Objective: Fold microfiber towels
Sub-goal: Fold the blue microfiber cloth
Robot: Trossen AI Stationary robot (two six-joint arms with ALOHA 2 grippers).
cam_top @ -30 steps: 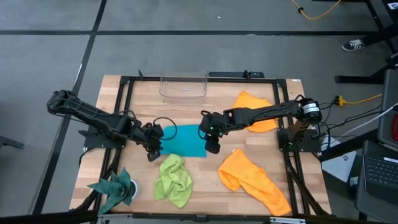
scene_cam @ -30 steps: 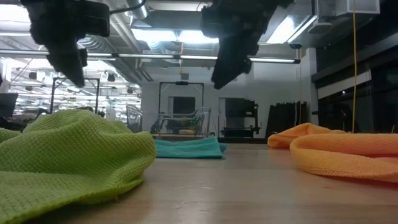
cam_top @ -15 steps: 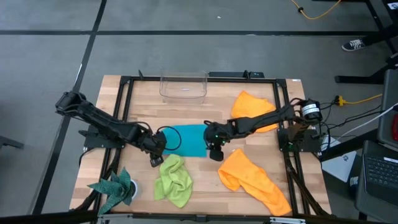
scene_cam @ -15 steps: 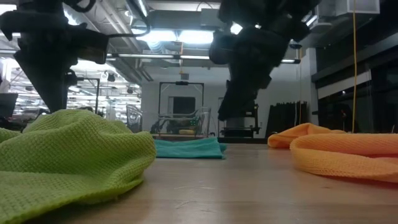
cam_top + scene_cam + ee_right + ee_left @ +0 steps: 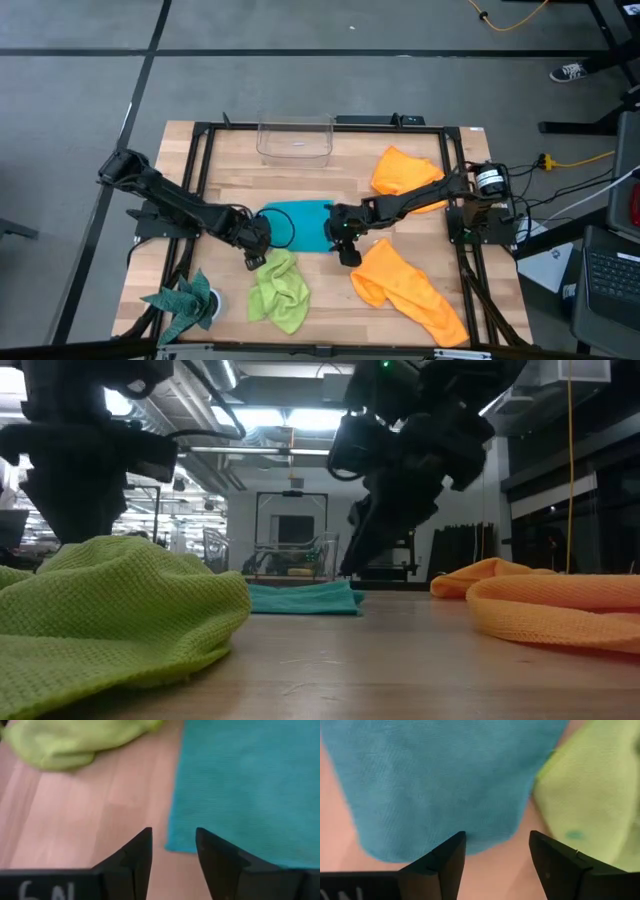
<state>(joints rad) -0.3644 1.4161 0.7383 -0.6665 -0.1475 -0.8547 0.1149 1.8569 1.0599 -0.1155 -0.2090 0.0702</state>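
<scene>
I will grab the turquoise towel (image 5: 445,780) with my left gripper next, by its corner beside the lime-green towel (image 5: 506,832). Then I will lift and fold it.
The turquoise towel (image 5: 300,225) lies flat at the table's middle. My left gripper (image 5: 255,260) hovers open at its near left corner (image 5: 420,845), next to the crumpled lime-green towel (image 5: 278,290). My right gripper (image 5: 350,256) hovers open at the towel's near right corner (image 5: 181,842), its fingers slanting down. In the wrist views a corner of the towel shows between each pair of fingertips, with bare wood beside it. One orange towel (image 5: 405,170) lies at the far right, another (image 5: 405,290) at the near right.
A clear plastic bin (image 5: 295,138) stands at the table's far edge. A dark teal spiky-leaved plant in a white pot stands at the near left corner. A black frame (image 5: 200,170) runs around the tabletop. Bare wood shows between the turquoise towel and the bin.
Both grippers have sunk and moved toward the table's near edge, from over the turquoise towel's sides to its near corners. The right gripper has also tipped and rolled. The towels lie as before.
</scene>
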